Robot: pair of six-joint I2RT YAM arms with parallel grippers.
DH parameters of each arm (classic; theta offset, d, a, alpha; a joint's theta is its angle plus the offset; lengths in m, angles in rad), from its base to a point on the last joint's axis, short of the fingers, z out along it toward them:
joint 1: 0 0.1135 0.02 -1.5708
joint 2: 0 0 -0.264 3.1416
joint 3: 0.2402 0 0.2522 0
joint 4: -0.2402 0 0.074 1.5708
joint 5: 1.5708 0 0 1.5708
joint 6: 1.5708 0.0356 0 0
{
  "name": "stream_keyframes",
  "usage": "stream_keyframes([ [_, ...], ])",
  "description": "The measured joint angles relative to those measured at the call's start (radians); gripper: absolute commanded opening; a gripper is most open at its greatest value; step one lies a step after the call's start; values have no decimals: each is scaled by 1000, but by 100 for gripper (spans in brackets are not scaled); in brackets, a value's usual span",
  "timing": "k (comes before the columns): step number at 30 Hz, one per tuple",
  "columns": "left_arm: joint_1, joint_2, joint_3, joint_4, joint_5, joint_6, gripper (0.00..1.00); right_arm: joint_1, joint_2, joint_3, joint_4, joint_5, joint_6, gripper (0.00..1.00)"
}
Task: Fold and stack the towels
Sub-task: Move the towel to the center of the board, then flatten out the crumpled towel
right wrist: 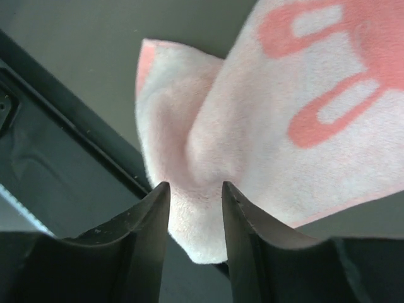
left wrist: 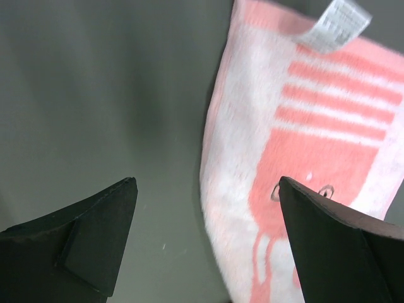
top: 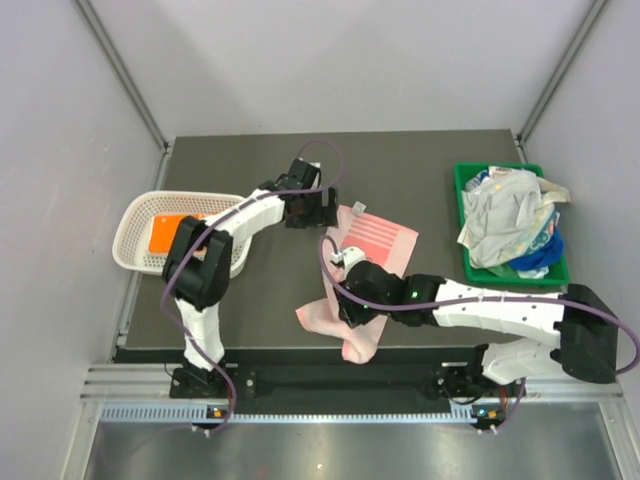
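Note:
I should next grab the pink towel at its far corner (top: 342,211) (left wrist: 249,14) beside the white label with my left gripper, to fold it. The opposite corner of the towel stays free that way.
The whitish towel with pink motifs (top: 385,238) lies spread in the middle of the dark table, its near part bunched up at the front edge. My left gripper (top: 318,210) is open, low over the towel's far-left edge; in the left wrist view (left wrist: 207,183) one finger is over bare table and the other over the towel (left wrist: 315,158). My right gripper (top: 348,312) is shut on a fold of the towel's near end, as the right wrist view (right wrist: 196,186) shows with the towel (right wrist: 284,145) rising from the jaws. An orange towel (top: 170,232) lies folded in the basket.
A white mesh basket (top: 135,215) stands at the left edge. A green bin (top: 463,200) at the right holds a heap of white cloths (top: 505,215) and a blue one (top: 545,255). The towel's white label (left wrist: 334,25) sticks up at its far corner. The table's front rail (right wrist: 63,126) is just below the right gripper.

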Motion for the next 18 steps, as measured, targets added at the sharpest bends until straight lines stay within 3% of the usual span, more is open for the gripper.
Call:
stream_keyframes([
  [2, 0, 50, 50, 16, 10, 1, 99, -4, -15, -3, -21, 32, 11, 46],
  [6, 0, 158, 143, 44, 18, 13, 93, -84, -48, -3, -53, 101, 35, 38],
  [12, 0, 254, 213, 52, -3, 58, 82, -442, -92, -3, -44, 187, 45, 36],
  [18, 0, 309, 287, 64, -10, 97, 75, -665, -21, 23, -8, 219, 19, 34],
])
